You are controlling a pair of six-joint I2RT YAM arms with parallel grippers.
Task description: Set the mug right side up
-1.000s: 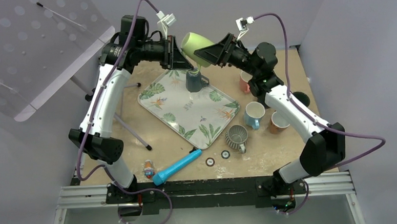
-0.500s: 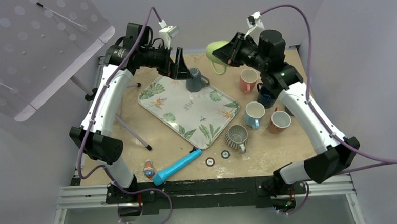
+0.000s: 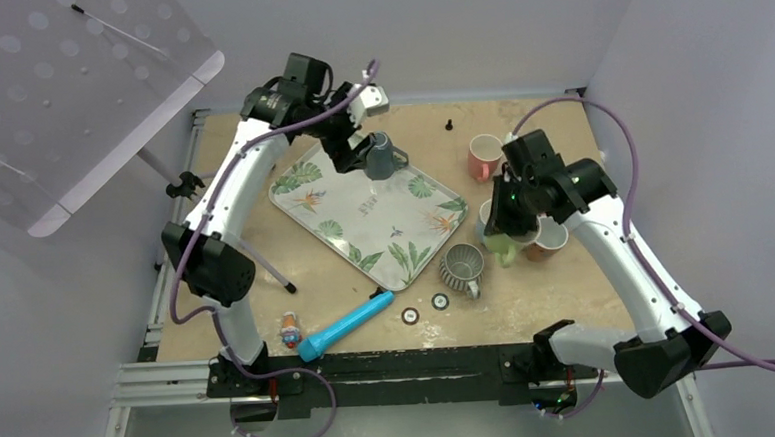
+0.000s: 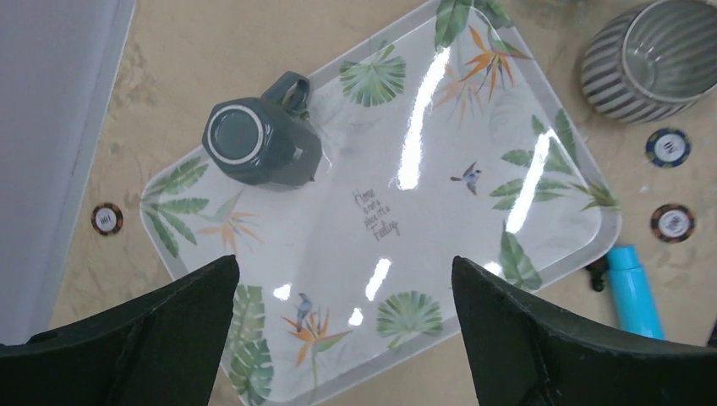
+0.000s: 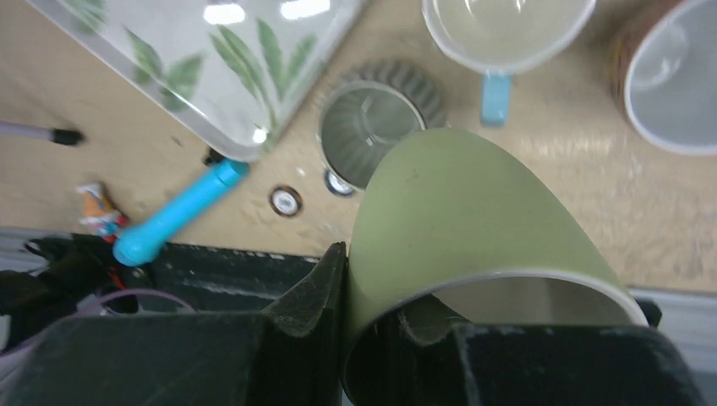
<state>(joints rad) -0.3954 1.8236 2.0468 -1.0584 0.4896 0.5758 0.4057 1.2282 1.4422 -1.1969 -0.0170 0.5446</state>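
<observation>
The upside-down dark grey mug needs my left gripper to grab it by its handle (image 3: 400, 159) (image 4: 290, 90) next, so its body stays free to hand over right side up.
My right gripper (image 5: 376, 296) is shut on the wall of a green mug (image 5: 465, 211), with one finger outside the rim and one inside. The mug's mouth faces the wrist and its base points toward the table. From above, the green mug (image 3: 500, 245) hangs low at the right among other mugs, under the right gripper (image 3: 509, 224). A dark grey mug (image 4: 262, 144) stands upside down on the far corner of the leaf-print tray (image 4: 541, 254). Above the tray, my left gripper (image 4: 344, 264) is open and holds nothing; the dark mug (image 3: 378, 156) is just beside it.
A striped grey mug (image 3: 462, 267), a pink mug (image 3: 482, 156), a brown mug (image 3: 553, 236) and a partly hidden blue mug (image 3: 484, 213) crowd the right side. A blue cylinder (image 3: 346, 325), two chips (image 3: 410, 315) and a small toy (image 3: 290, 330) lie near the front. A grey dotted panel (image 3: 57, 96) overhangs the left.
The left gripper opened and let go of the green mug as the right gripper shut on it. The right arm swung the mug down to the right among the mugs. The left gripper turned down over the tray.
</observation>
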